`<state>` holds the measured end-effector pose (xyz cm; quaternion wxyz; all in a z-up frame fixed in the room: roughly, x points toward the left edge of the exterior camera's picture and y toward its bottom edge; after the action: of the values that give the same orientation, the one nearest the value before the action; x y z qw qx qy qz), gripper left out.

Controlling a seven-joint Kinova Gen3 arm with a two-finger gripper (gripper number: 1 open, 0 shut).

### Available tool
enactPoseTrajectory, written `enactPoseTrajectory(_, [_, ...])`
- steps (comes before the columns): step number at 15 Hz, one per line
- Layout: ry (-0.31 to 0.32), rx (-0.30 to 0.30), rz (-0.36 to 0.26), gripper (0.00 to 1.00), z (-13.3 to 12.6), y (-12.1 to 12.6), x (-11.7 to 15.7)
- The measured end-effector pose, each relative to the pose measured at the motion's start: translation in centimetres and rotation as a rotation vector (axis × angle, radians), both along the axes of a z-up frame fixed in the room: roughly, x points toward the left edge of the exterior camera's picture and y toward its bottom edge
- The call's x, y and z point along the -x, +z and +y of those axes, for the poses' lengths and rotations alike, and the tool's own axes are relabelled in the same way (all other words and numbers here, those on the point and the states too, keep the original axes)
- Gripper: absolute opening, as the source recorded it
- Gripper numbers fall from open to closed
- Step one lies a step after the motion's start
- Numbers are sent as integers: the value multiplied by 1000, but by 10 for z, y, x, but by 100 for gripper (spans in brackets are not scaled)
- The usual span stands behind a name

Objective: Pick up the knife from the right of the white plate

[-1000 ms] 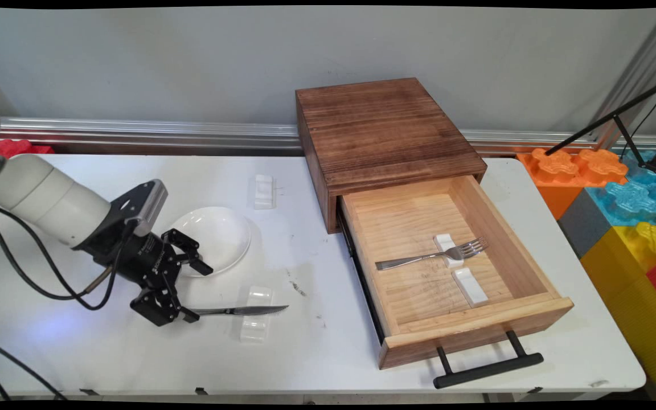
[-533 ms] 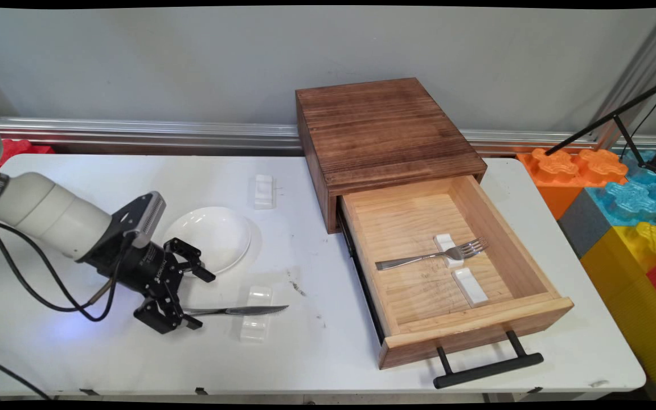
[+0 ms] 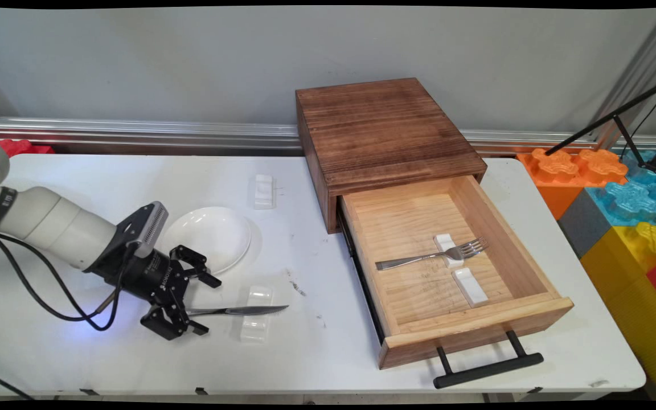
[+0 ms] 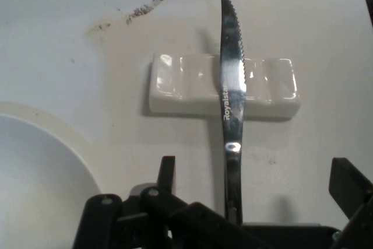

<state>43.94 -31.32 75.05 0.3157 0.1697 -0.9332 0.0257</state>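
My gripper should next grab the steel knife by its handle (image 3: 201, 311), then move it into the open drawer beside the fork.
A steel knife (image 3: 242, 310) with a serrated blade lies across a small white rest (image 3: 255, 326) on the table's near left. My gripper (image 3: 207, 306) is open low over the table, with the knife's handle end between its two fingers and neither finger touching it. In the hand view the knife (image 4: 232, 86) runs straight up over the rest (image 4: 180, 83), and the gripper (image 4: 256, 182) straddles the handle with wide gaps on both sides. A white plate (image 3: 217, 233) sits just behind the hand.
A dark wooden box (image 3: 385, 125) stands at the back, its drawer (image 3: 476, 327) pulled out, holding a fork (image 3: 430, 256) on one white rest and a second bare rest (image 3: 470, 286). Another white rest (image 3: 263, 191) lies behind the plate. Coloured foam blocks (image 3: 618, 193) stand beyond the table's right edge.
The hand has sunk lower and slid a little right along the knife's handle, staying open. The knife and its rest have not moved.
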Motion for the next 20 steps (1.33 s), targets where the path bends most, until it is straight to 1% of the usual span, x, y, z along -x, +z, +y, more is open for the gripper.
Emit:
enactPoseTrajectory(7, [-27, 25, 22, 100, -3, -15, 1])
enactPoseTrajectory(16, [-70, 45, 21, 100, -9, -26, 4])
enactPoseTrajectory(17, [-74, 46, 19, 0, -10, -27, 4])
enactPoseTrajectory(20, [-81, 46, 13, 0, -11, -28, 4])
